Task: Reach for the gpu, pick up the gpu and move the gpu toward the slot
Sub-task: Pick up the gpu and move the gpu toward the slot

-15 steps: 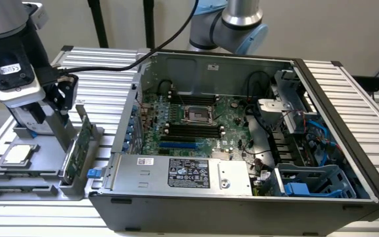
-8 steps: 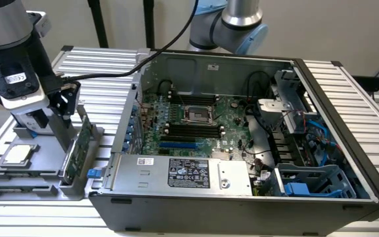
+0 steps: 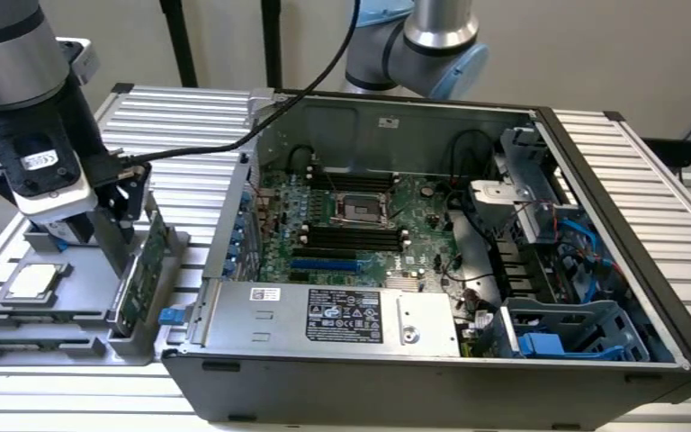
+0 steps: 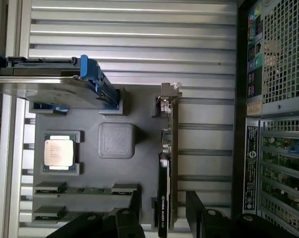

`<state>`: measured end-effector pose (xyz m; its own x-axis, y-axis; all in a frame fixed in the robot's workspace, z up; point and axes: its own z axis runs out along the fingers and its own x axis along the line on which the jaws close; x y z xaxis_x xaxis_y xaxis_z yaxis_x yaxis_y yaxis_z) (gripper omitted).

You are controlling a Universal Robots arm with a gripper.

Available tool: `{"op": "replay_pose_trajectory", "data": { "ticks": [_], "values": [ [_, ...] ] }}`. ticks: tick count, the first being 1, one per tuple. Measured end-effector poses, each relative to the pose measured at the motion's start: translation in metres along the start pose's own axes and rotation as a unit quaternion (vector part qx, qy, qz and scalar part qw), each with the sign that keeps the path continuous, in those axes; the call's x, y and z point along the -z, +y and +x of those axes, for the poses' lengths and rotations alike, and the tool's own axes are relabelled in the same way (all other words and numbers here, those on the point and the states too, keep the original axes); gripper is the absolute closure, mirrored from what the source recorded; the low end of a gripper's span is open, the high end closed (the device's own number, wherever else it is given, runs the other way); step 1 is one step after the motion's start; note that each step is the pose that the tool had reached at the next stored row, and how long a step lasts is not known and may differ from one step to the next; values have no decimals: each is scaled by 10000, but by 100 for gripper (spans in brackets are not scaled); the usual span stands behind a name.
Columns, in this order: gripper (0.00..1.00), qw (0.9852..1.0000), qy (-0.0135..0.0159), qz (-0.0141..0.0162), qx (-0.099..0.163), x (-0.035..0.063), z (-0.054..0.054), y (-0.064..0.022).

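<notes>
The grey holder holds the GPU low down at its ends. I should grab the GPU by its exposed upper edge (image 3: 137,261) next.
The gpu (image 3: 141,270) is a green card standing on its long edge in a grey holder (image 3: 76,337) at the exterior view's left. In the wrist view I look down its thin edge (image 4: 166,163), with the silver bracket (image 4: 170,96) at the far end. My gripper (image 3: 127,241) hangs low over the card and is open. Its black fingers (image 4: 196,210) stand on either side of the card's near end (image 4: 164,210), with a gap to the card on both sides. Inside the open computer case (image 3: 442,261), a blue slot (image 3: 327,266) lies on the motherboard.
The holder also carries a square silver processor chip (image 4: 59,152), a silver hard drive with blue rails (image 4: 55,84) and memory sticks (image 4: 85,189). The case wall (image 3: 231,243) rises close beside the holder. A ribbed metal table (image 3: 190,117) lies beneath everything.
</notes>
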<state>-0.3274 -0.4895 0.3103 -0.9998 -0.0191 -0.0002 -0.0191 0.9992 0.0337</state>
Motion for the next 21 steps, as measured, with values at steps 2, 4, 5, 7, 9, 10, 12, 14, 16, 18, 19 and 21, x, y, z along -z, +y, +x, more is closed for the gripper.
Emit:
{"op": "replay_pose_trajectory", "data": {
  "ticks": [2,4,5,7,9,10,12,14,16,18,19,21],
  "values": [
    [52,10000,-2,19,0,-35,0,-1],
    [52,10000,-4,38,0,-71,-1,-1],
    [52,10000,-5,48,0,-88,-2,0],
    [52,10000,-6,68,0,-120,-7,1],
    [52,10000,-6,91,0,-152,-15,4],
    [52,9999,-6,102,0,-168,-20,5],
    [52,9999,-7,122,0,-201,-28,7],
    [52,9999,-7,134,0,-237,-31,8],
    [52,9999,-7,144,0,-273,-33,10],
    [52,9999,-8,155,1,-310,-36,12],
    [52,9999,-8,160,0,-328,-37,12],
    [52,9999,-9,168,0,-364,-40,14]
  ]
}}
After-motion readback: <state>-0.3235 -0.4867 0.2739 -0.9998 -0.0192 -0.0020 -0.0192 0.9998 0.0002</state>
